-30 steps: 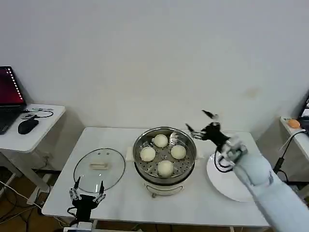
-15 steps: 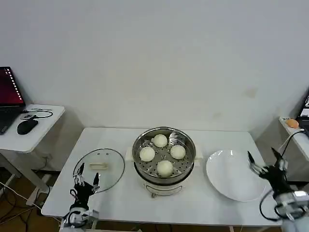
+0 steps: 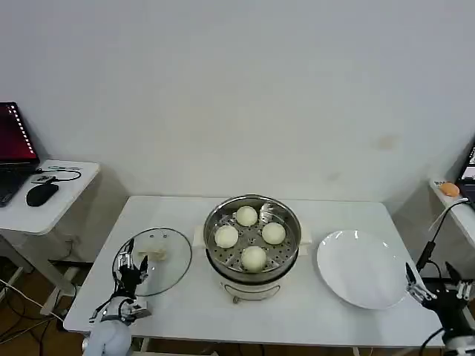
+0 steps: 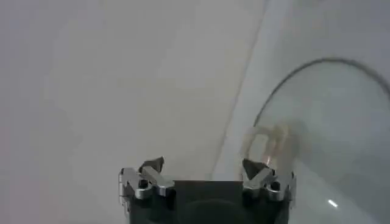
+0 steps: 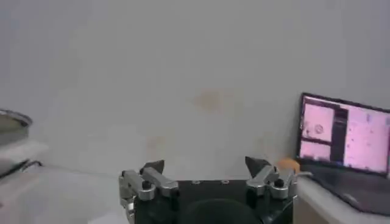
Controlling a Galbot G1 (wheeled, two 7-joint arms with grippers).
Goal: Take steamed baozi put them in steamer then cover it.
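My left gripper grabs the glass cover (image 3: 167, 271) by the cream bar handle (image 3: 155, 254) standing up from it next, since the cover lies flat and wide.
Several cream-white steamed baozi (image 3: 254, 257) lie inside the shiny steamer (image 3: 288, 215) at the table's middle. The glass cover (image 3: 167, 271) lies flat on the table to the steamer's left, its cream handle (image 3: 154, 254) facing up. My left gripper (image 3: 133, 261) stands open at the cover's near left part, close to the handle. In the left wrist view the gripper (image 4: 203, 165) is open, with the cover (image 4: 332, 115) and its handle (image 4: 271, 141) just beyond one finger. My right gripper (image 3: 434, 282) is open and holds nothing at the table's front right corner, past the plate; it (image 5: 205, 164) faces the wall.
A flat white plate (image 3: 360, 268) lies right of the steamer. A side desk with a laptop (image 3: 13, 144) and mouse (image 3: 42, 193) stands at the far left. Another laptop (image 5: 344, 137) stands on a surface at the right.
The right arm drew back from up just right of the steamer, down to the front right corner. The left gripper moved from the table's front edge up onto the cover's near left part.
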